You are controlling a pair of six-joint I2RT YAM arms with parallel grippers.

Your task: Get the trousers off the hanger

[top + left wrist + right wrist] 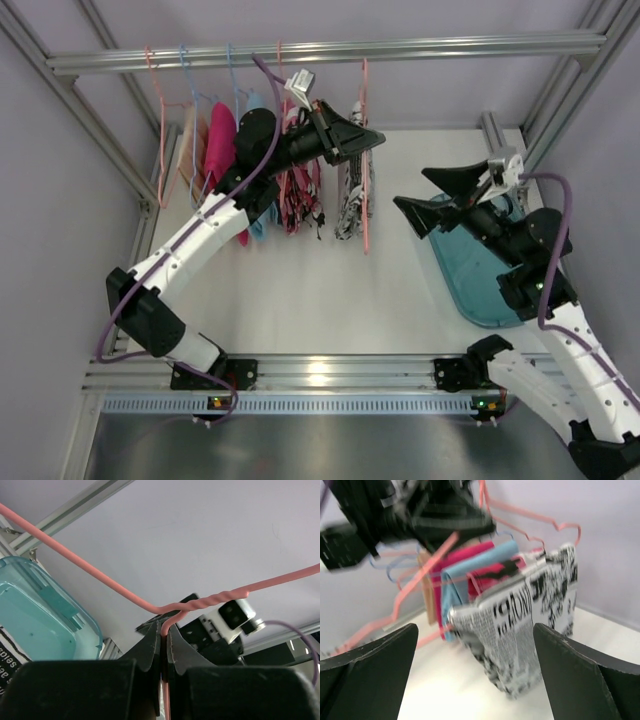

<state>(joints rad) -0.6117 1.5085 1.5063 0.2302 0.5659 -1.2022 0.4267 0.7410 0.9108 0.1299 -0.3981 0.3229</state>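
My right gripper grabs the comic-print trousers near the fold (355, 188) (514, 593) over the hanger next, to draw them off the hanger.
The black-and-white comic-print trousers (352, 196) hang over a pink wire hanger (364, 150) right of the other garments. My left gripper (372, 137) is shut on that hanger's neck; the left wrist view shows the pink wire (200, 602) pinched between its fingers (150, 645). My right gripper (428, 197) is open and empty, right of the trousers and apart from them. In the right wrist view the comic-print trousers (530, 625) sit between its spread fingers (370, 665), further ahead. The pink-red patched trousers (300, 190) hang just left.
Tan, magenta (220, 145) and light-blue garments hang on hangers from the metal rail (330, 50) at the back. A teal plastic tray (480, 270) lies on the table at the right, under my right arm. Frame posts stand at both sides.
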